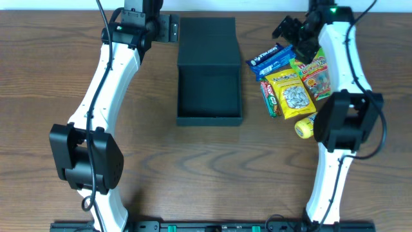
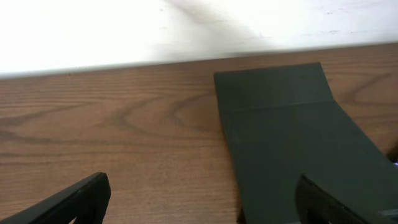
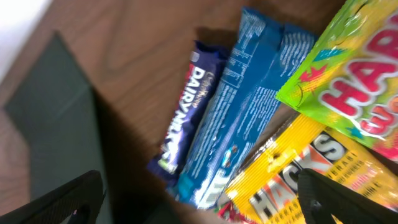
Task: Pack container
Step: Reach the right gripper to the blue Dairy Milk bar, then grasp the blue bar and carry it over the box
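I will grab the blue packet by its middle (image 1: 275, 62) next with my right gripper, to pack the black container.
The container (image 1: 210, 118) is a matte black shallow box in the middle of the table, with its flap lid (image 1: 207, 38) lying open toward the far edge. My left gripper (image 1: 165, 28) hovers open just left of the lid; in the left wrist view the lid (image 2: 292, 124) runs under the right finger (image 2: 329, 202). My right gripper (image 1: 286, 29) is open and empty above the far end of a snack pile: a purple Dairy Milk bar (image 3: 189, 112), a blue packet (image 3: 249, 99), a yellow bag (image 3: 298, 174) and a green gummy bag (image 3: 348, 81).
The snack pile lies right of the box: blue packets (image 1: 271, 59), a yellow bag (image 1: 291, 93) of Hacks sweets, a gummy bag (image 1: 314, 74), a green-and-red bar (image 1: 270, 98) and a small yellow round item (image 1: 304, 127). A white wall (image 2: 124, 25) borders the table's far edge.
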{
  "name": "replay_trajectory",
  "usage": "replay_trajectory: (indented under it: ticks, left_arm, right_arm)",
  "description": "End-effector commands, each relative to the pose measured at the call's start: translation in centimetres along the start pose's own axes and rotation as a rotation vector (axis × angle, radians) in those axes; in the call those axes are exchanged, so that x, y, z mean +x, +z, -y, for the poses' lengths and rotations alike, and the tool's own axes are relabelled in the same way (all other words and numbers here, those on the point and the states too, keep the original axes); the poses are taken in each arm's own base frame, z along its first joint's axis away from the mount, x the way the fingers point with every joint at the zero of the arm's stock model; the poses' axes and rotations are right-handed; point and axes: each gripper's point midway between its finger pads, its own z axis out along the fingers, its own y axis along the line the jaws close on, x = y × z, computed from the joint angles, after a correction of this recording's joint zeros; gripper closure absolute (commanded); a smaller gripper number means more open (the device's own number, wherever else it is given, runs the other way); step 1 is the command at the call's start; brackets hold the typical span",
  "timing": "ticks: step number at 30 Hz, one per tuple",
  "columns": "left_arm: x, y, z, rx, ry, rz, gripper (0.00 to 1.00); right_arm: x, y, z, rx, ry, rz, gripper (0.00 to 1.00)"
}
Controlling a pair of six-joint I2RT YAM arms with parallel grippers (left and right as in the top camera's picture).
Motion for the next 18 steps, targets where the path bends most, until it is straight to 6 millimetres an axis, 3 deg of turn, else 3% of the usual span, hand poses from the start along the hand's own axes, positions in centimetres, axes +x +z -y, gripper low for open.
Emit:
replay_trajectory:
  ticks: [1,8,18]
  left_arm:
    - [-0.4,-0.3,-0.2,-0.006,0.014,0.008,0.04]
    - [-0.3,-0.3,-0.2,-0.006,0.014,0.005,0.05]
    - [-0.3,-0.3,-0.2,-0.006,0.014,0.004,0.04]
  right_arm:
    - [0.2,1.4,-0.6,0.008,0.022,0.001,0.01]
    - [0.8,4.0,0.4,0.053,0.03,-0.027,0.01]
    - [-0.2,4.8,0.9,0.09,0.018,0.026,0.1]
